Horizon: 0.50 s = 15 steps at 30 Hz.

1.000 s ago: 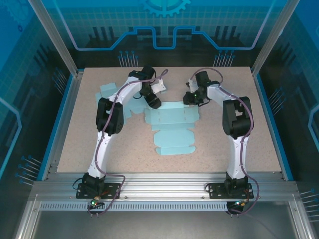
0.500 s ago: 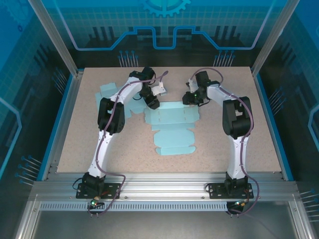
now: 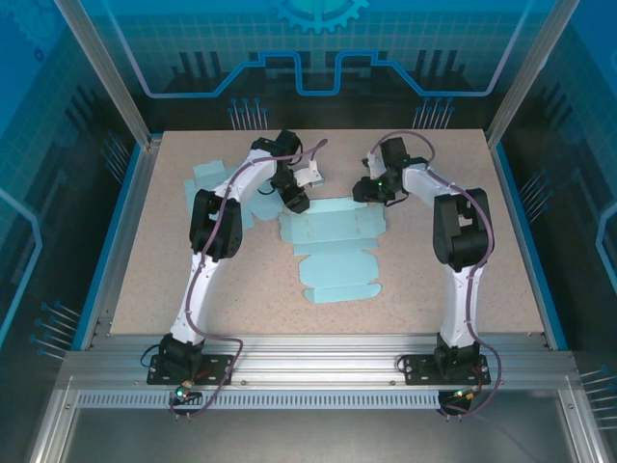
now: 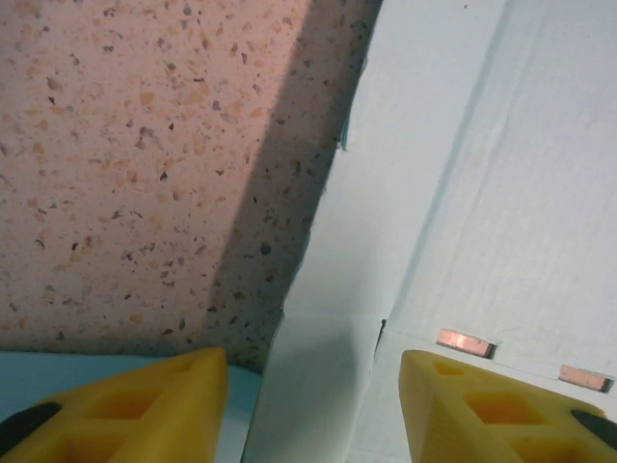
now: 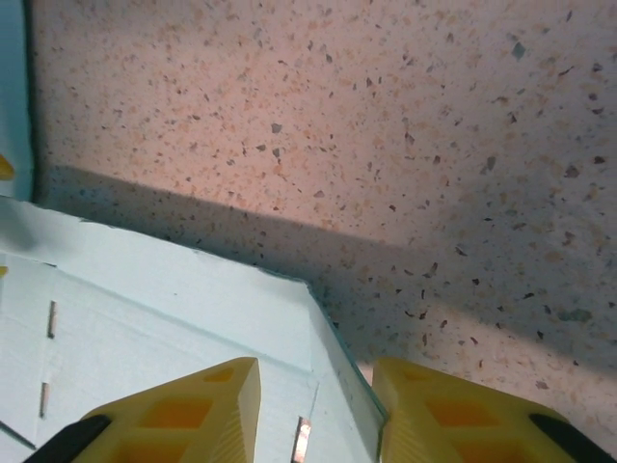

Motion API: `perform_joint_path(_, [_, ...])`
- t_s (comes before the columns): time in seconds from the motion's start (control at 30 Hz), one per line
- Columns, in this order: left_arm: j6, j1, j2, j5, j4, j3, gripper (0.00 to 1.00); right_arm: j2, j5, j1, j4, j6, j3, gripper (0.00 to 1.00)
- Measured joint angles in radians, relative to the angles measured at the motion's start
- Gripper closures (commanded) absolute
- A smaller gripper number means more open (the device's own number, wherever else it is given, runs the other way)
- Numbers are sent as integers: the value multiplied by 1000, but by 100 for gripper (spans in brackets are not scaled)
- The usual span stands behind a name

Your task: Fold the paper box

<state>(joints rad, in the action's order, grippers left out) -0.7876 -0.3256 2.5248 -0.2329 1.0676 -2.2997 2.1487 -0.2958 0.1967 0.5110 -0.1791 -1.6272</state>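
I should close my left gripper on the flap: its fingers reach over the flap's edge (image 3: 304, 208) (image 4: 310, 394), one on each side.
The paper box (image 3: 333, 246) is a light blue blank lying unfolded in the middle of the table. My left gripper (image 3: 294, 200) sits at its far left corner. In the left wrist view that gripper (image 4: 313, 415) is open, and its yellow fingers (image 4: 125, 410) straddle a pale flap of the box (image 4: 337, 386) with a gap on each side. My right gripper (image 3: 367, 191) is at the box's far right corner. In the right wrist view it (image 5: 316, 415) is open around a raised corner flap (image 5: 289, 318), whose edge runs close to the right finger (image 5: 463, 415).
A second light blue blank (image 3: 206, 177) lies at the far left, partly under my left arm. The speckled tabletop (image 3: 498, 244) is bordered by a blue rim and metal posts. Both arm bases stand at the near edge.
Both grippers have stayed at the box's far corners. The left one has crept slightly towards the front left. The box's far strip looks a little flatter than a second ago.
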Motion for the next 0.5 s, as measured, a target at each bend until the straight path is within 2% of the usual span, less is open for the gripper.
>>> perform_joint_path(0.17, [-3,0,0,1,4,0,49,-33,0,-8,-11,-11,12,57])
perform_joint_path(0.23, [-6,0,0,4,6,0,53,-48,0,-9,-22,-15,24,54])
perform_joint_path(0.5, [-29,0,16,11,9,2,85,-165,0,-10,-33,-47,84,35])
